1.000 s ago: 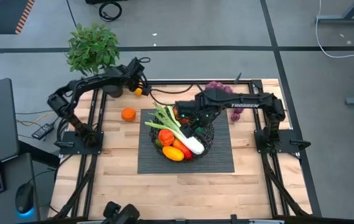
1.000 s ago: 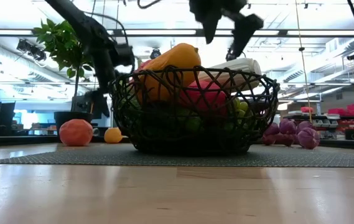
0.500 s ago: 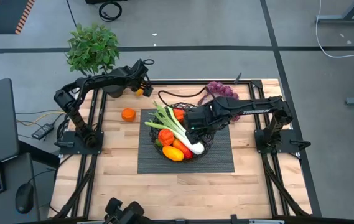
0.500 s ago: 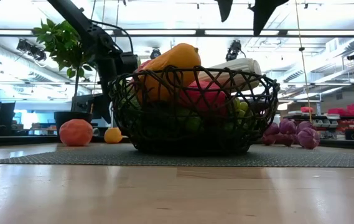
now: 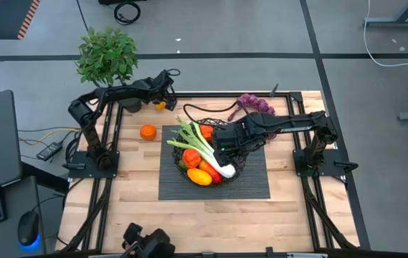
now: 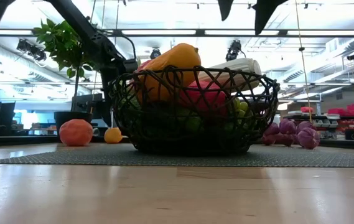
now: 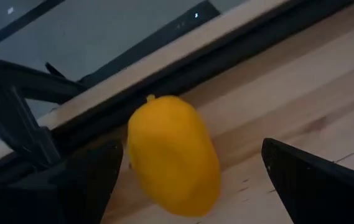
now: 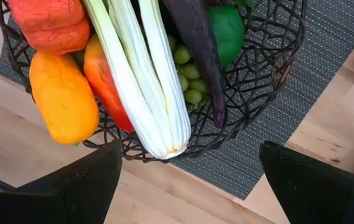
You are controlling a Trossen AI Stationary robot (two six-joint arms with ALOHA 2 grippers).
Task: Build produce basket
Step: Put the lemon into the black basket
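My left gripper should go lower before it closes on the yellow lemon (image 5: 160, 105) (image 7: 173, 155), because its fingers stop above the lemon and would miss if they closed now.
The black wire basket (image 5: 241, 163) stands on a grey mat (image 5: 254, 183), filled with produce: a leek (image 8: 142, 68), a yellow pepper (image 8: 63, 96), an aubergine (image 8: 195, 50) and green grapes (image 8: 188, 78). My right gripper (image 8: 189, 155) hangs open and empty above the basket and also shows in the low view (image 6: 242, 9). My left gripper (image 7: 192, 149) is open at the table's far left, one finger on either side of a yellow lemon (image 7: 173, 155) that lies on the wood (image 5: 160, 105). I cannot tell whether the fingers touch it.
An orange lies on the wood left of the mat. A string of purple onions (image 5: 255, 104) lies at the far edge, right of the basket. A potted plant (image 5: 107, 56) stands beyond the far left corner. The near half of the table is bare wood.
My right gripper has moved a little sideways and slightly up, well above the basket's produce, staying open. My left gripper has edged a little closer to the lemon at the far edge. The basket and its produce have stayed still.
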